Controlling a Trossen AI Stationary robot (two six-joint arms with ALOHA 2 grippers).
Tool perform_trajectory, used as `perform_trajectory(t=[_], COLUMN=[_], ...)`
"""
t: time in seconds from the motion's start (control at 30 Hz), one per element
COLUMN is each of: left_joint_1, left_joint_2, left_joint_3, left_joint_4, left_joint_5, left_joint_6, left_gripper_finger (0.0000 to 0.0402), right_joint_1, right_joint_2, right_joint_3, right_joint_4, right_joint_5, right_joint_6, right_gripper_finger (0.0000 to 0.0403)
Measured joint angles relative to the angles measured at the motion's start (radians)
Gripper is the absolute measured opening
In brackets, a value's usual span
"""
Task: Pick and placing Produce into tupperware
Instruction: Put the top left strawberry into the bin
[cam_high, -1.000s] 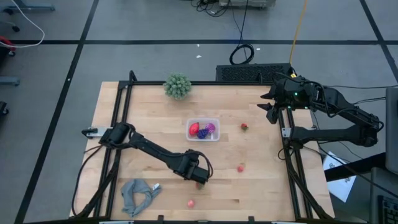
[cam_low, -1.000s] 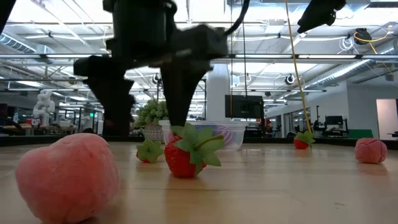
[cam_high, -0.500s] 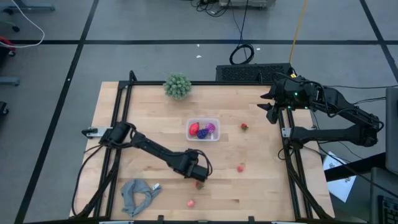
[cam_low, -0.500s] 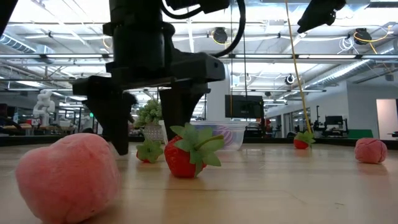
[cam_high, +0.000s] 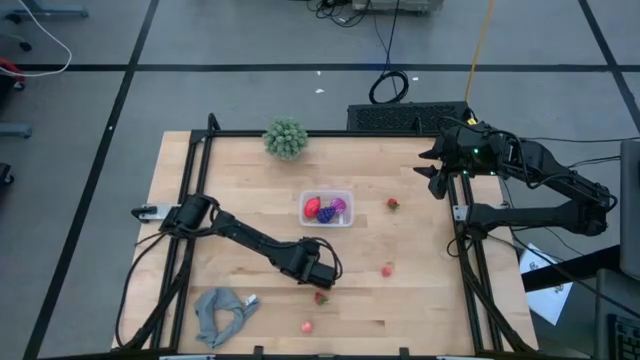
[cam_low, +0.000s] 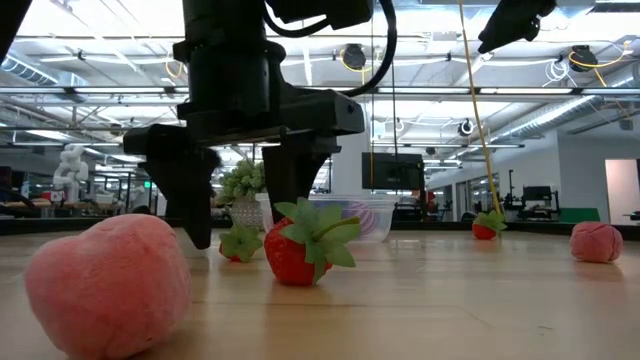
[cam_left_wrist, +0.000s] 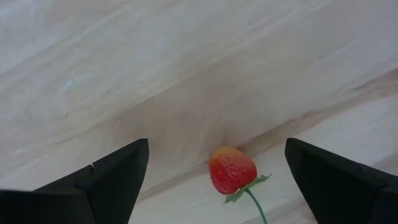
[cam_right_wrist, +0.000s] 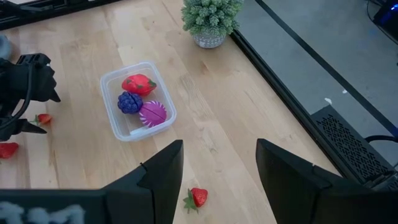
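Note:
The small red strawberry needs to go into the clear tupperware, so my left gripper should next grab it by its round red body (cam_left_wrist: 231, 170).
My left gripper (cam_high: 314, 274) hangs open just above the table, near of the tupperware. In the left wrist view (cam_left_wrist: 216, 146) a small red strawberry (cam_left_wrist: 231, 169) lies on the wood between its fingers, untouched; the high view hides it. A second strawberry (cam_high: 321, 296) (cam_low: 300, 245) lies just nearer. The clear tupperware (cam_high: 327, 193) (cam_right_wrist: 107, 93) holds a red, a dark purple and a magenta piece. Another strawberry (cam_high: 392, 203) and two pink pieces (cam_high: 387, 270) (cam_high: 306, 326) lie loose. My right gripper (cam_high: 437, 172) (cam_right_wrist: 219, 155) waits open, raised at the far right.
A green bushy ball (cam_high: 285, 138) in a small pot stands at the far edge. A grey cloth (cam_high: 225, 310) lies crumpled at the near left. Black frame rails (cam_high: 195, 180) run along the table's left and right sides. A strawberry lies right of the tupperware.
My left gripper has moved a little down toward the small strawberry between its fingers, staying open. Neither strawberry has moved.

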Motion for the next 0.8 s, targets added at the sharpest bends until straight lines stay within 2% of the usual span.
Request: perform_trajectory(t=[0.1, 0.47, 0.8], left_joint_1=[0.000, 0.000, -0.004], left_joint_2=[0.000, 0.000, 0.000], left_joint_3=[0.000, 0.000, 0.000], left_joint_4=[0.000, 0.001, 0.007], left_joint_5=[0.000, 0.000, 0.024], left_joint_6=[0.000, 0.010, 0.008], left_gripper_finger=[0.0364, 0.0264, 0.0214], right_joint_1=[0.000, 0.000, 0.000], right_joint_2=[0.000, 0.000, 0.000], right_joint_3=[0.000, 0.000, 0.000], right_joint_4=[0.000, 0.000, 0.000], right_joint_5=[0.000, 0.000, 0.000], right_joint_6=[0.000, 0.002, 0.002], right_gripper_finger=[0.0193, 0.0193, 0.0193])
